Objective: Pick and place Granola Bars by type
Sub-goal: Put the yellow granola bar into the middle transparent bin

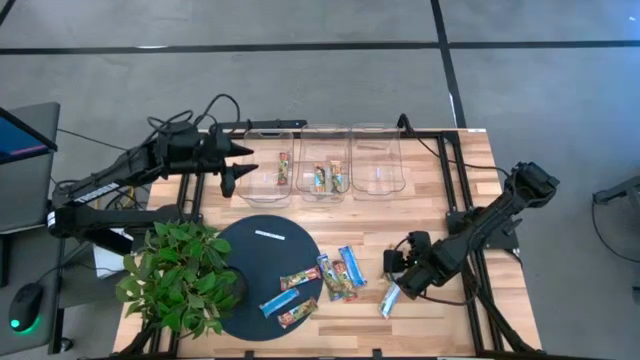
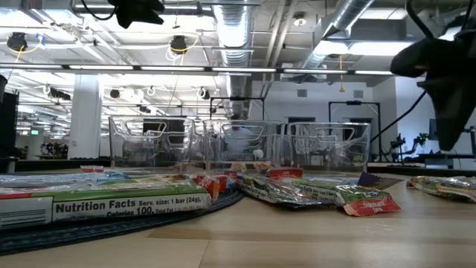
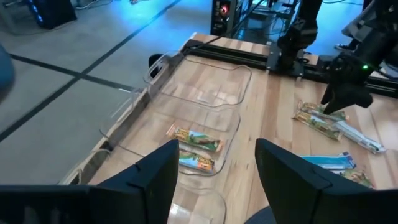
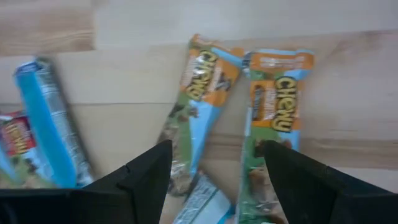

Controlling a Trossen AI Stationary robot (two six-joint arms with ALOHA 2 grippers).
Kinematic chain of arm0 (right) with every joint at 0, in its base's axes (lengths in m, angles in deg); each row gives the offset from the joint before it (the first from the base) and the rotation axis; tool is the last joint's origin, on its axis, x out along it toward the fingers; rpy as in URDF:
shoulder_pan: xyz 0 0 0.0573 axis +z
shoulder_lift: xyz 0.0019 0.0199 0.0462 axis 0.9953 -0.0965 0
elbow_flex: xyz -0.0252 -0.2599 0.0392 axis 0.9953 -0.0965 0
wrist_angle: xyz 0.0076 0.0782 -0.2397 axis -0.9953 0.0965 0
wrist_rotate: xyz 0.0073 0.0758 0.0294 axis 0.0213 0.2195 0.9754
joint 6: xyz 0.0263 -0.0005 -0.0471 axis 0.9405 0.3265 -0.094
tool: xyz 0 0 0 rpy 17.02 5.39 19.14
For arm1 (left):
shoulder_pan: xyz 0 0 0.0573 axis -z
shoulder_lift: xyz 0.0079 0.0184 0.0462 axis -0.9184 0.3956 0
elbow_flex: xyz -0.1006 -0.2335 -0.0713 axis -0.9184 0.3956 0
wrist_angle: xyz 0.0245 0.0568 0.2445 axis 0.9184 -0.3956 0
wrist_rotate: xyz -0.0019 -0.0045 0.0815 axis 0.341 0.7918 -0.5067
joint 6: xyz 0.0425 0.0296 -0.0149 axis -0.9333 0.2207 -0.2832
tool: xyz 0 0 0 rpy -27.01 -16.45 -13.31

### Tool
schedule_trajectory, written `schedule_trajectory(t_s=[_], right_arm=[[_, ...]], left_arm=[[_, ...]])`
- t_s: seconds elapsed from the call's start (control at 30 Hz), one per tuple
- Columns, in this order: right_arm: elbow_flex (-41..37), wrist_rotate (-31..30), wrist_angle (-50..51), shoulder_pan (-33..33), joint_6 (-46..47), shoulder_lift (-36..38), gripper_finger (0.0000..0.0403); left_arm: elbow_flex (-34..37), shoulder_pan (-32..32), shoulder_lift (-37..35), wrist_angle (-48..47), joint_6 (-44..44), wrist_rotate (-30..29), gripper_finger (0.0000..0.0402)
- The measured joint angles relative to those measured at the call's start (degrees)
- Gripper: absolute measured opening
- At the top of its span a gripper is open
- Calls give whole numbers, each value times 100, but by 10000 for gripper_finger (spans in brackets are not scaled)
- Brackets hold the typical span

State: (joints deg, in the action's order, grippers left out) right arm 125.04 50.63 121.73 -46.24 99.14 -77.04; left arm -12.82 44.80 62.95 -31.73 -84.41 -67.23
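Observation:
My right gripper should go lower before it closes on the green-orange bar (image 4: 273, 124), because the fingers are still above the bar in the right wrist view.
Several wrapped granola bars (image 1: 335, 278) lie flat on the wood table and on the dark round mat (image 1: 250, 262), blue ones and green-orange ones. Several bars lie to the mat's right. My right gripper (image 1: 393, 267) hovers open just above that group. In the right wrist view two green-orange bars (image 4: 200, 93) (image 4: 273, 121) and a blue one (image 4: 46, 124) lie ahead of its gripper (image 4: 217, 180). My left gripper (image 1: 240, 168) is open beside the left clear bin (image 1: 270, 160). The left wrist view looks past the gripper (image 3: 217, 180) at two bars (image 3: 194, 140) in the middle bin.
Three clear bins stand in a row at the far edge. The left one holds one bar (image 1: 283, 170), the middle (image 1: 325, 160) holds two, and the right (image 1: 375, 160) shows none. A thin white strip (image 1: 270, 234) lies on the mat. A potted plant (image 1: 180, 275) stands near left.

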Motion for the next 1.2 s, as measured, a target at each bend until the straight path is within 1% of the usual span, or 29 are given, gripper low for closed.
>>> schedule_trajectory(t_s=[0.23, 0.37, 0.5, 0.67, 0.83, 0.97, 1.2], right_arm=[[-14, 347, 93, 0, -12, 0, 249], [-14, 678, 244, 2, -35, -8, 249], [-18, 832, 213, 2, -195, -268, 249], [-16, 1209, -74, -11, -422, -805, 249], [11, 1245, -191, -6, -453, -1074, 244], [8, 1215, -193, -1, -461, -1069, 213], [8, 1113, -89, 0, -581, -1019, 123]], left_arm=[[0, 25, 0, 190, 21, 0, 206], [0, 25, 58, 216, 22, 0, 206], [0, 25, 139, 207, 35, 3, 206], [-2, 54, 228, 208, 94, 16, 206], [-2, 132, 259, 262, 169, 13, 206], [-2, 184, 260, 367, 219, 11, 206], [-2, 268, 259, 467, 357, 2, 206]])
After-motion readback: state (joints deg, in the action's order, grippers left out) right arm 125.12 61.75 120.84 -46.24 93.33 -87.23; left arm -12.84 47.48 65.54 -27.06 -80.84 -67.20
